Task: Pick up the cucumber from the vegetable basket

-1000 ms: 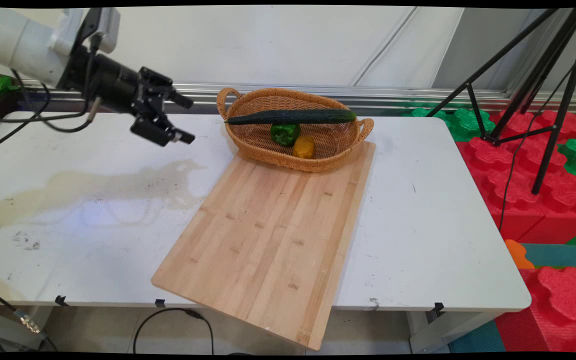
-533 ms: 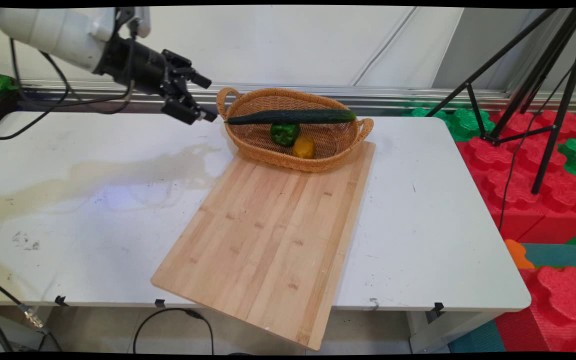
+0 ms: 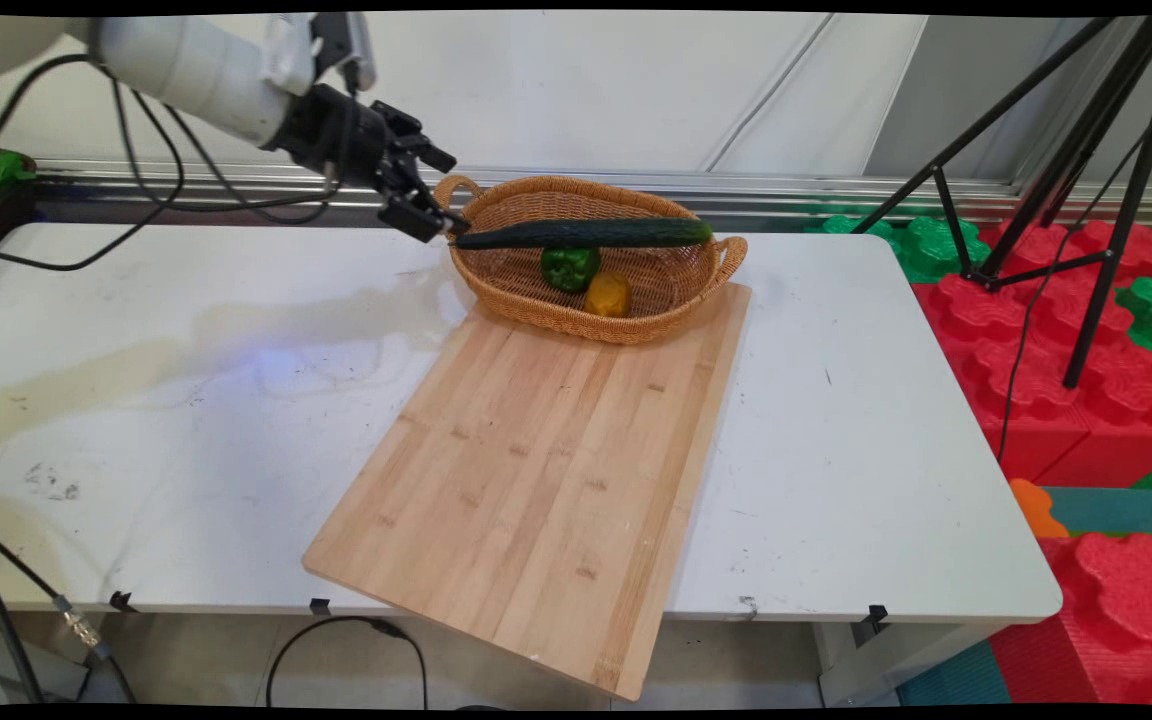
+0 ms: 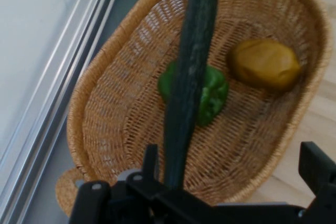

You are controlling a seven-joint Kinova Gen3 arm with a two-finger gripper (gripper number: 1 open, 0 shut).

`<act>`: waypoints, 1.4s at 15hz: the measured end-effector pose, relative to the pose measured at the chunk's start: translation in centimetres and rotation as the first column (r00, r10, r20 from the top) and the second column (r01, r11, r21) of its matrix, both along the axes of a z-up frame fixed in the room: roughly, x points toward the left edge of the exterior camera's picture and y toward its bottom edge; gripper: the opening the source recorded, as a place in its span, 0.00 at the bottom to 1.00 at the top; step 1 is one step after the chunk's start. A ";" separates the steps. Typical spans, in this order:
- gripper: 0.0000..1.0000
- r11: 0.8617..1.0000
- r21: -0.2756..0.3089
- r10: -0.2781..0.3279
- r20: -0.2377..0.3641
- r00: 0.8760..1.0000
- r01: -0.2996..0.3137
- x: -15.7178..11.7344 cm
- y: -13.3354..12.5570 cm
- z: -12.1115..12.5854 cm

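The cucumber (image 3: 586, 234) is in the wicker basket, with its end (image 3: 470, 238) beside the basket's handle. My gripper needs to grip that end next to lift the cucumber out.
A long dark green cucumber (image 3: 586, 234) (image 4: 191, 66) lies across the rim of a woven wicker basket (image 3: 576, 183) (image 4: 79, 114) at the back of the table. A green pepper (image 3: 570, 267) (image 4: 212, 95) and a yellow fruit (image 3: 607, 294) (image 4: 264, 64) rest under it on the basket floor. My gripper (image 3: 450, 197) (image 4: 233, 166) hovers at the basket's left handle, open, pointing at the cucumber's left end. In the hand view that end reaches down between my fingers, close to the left one. I hold nothing.
A large wooden cutting board (image 3: 536, 450) lies slanted in front of the basket and overhangs the table's near edge. A black tripod (image 3: 1086, 190) and red and green foam blocks (image 3: 1066, 380) stand off the right side. A dried stain (image 3: 186, 350) marks the table's left half.
My gripper has travelled right and toward the back from over the table's left half to the basket's left end, staying open. Basket, vegetables and board have not moved.
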State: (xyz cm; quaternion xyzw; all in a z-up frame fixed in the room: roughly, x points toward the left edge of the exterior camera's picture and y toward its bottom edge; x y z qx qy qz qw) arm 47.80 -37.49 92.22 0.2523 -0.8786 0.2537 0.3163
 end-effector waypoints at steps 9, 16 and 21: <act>1.00 0.999 0.021 0.026 0.082 0.996 -0.028 -2.5 -5.5 -4.6; 1.00 0.999 0.027 0.017 0.128 0.992 -0.020 -3.9 -8.1 -7.4; 1.00 1.000 0.021 0.002 0.153 0.988 -0.005 -4.5 -9.2 -8.6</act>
